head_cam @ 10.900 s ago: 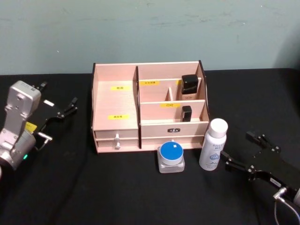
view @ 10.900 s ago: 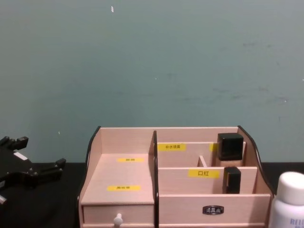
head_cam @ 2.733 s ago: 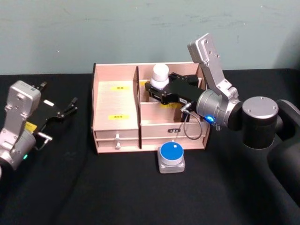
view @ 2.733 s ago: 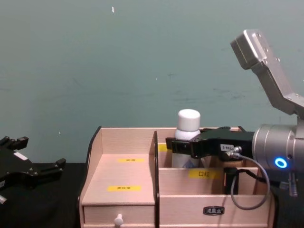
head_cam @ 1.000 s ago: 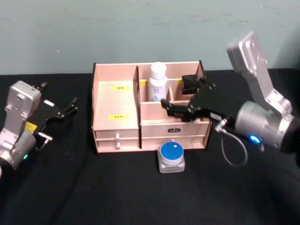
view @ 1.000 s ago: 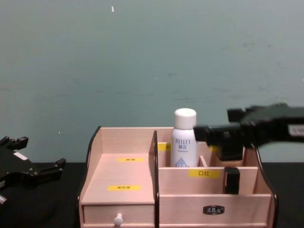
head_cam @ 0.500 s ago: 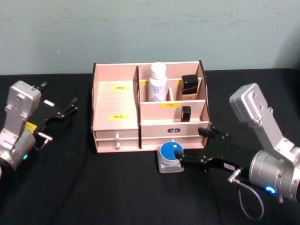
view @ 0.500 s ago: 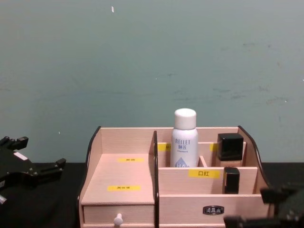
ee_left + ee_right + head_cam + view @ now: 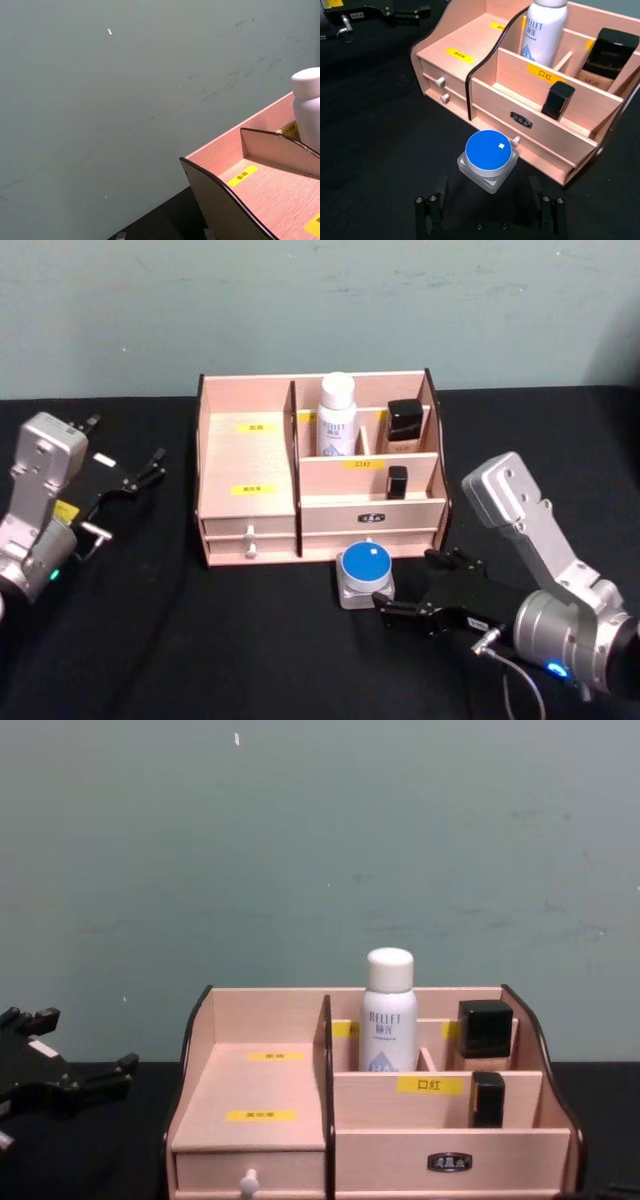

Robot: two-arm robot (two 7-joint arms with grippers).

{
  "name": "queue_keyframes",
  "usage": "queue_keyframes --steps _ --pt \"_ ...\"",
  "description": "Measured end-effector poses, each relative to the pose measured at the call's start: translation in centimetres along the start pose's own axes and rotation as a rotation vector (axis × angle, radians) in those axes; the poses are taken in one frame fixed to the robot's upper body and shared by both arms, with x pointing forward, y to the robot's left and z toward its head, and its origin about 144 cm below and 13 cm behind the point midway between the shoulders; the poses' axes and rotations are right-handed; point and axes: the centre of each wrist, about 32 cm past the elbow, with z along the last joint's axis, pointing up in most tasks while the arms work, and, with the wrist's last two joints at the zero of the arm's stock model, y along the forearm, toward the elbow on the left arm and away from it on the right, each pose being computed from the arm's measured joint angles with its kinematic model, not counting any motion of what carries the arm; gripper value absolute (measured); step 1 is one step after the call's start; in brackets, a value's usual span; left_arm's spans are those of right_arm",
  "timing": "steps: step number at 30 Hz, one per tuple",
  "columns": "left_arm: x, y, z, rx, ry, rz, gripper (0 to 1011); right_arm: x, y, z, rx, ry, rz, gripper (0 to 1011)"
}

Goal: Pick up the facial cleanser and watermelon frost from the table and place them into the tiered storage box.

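Note:
I should next grab the watermelon frost jar by its blue-lidded top (image 9: pixel 488 150) with my right gripper, so that I can set the jar into the tiered storage box (image 9: pixel 455 45).
The tiered storage box (image 9: pixel 248 466) stands mid-table, also seen in the chest view (image 9: pixel 262 1108). A white bottle with blue print, the facial cleanser (image 9: pixel 337 416), stands upright in its back compartment (image 9: pixel 543 31) (image 9: pixel 388 1024) (image 9: pixel 308 106). A squat clear jar with a blue lid, the watermelon frost (image 9: pixel 366 574) (image 9: pixel 489 158), sits on the table just in front of the drawers. My right gripper (image 9: pixel 411 586) is low, open and empty just right of the jar; in the right wrist view the jar lies ahead of its spread fingers (image 9: pixel 431 211). My left gripper (image 9: pixel 122 498) rests open at the far left.
Two black-capped cosmetics (image 9: pixel 404 427) (image 9: pixel 398 482) occupy the box's right compartments. The wide left shelf with yellow labels (image 9: pixel 256 427) is bare. Black tablecloth (image 9: pixel 200 640) spreads around the box, and a teal wall stands behind.
The right gripper set the bottle in the back compartment and let go, then dropped to the table beside the jar. In the last half second it shifted slightly nearer. The left arm stayed still.

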Motion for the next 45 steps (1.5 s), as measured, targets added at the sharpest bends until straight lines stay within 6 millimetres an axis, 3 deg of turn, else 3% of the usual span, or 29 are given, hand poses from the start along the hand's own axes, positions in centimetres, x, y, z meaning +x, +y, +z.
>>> queue_keyframes --steps 18,45 --pt "0.0 0.0 0.0 0.0 0.0 0.0 1001 -1.0 3.1 0.4 -0.022 -0.019 0.007 1000" --pt "0.0 0.0 0.0 0.0 0.0 0.0 1001 -1.3 4.4 0.3 -0.032 -0.03 -0.035 1000"
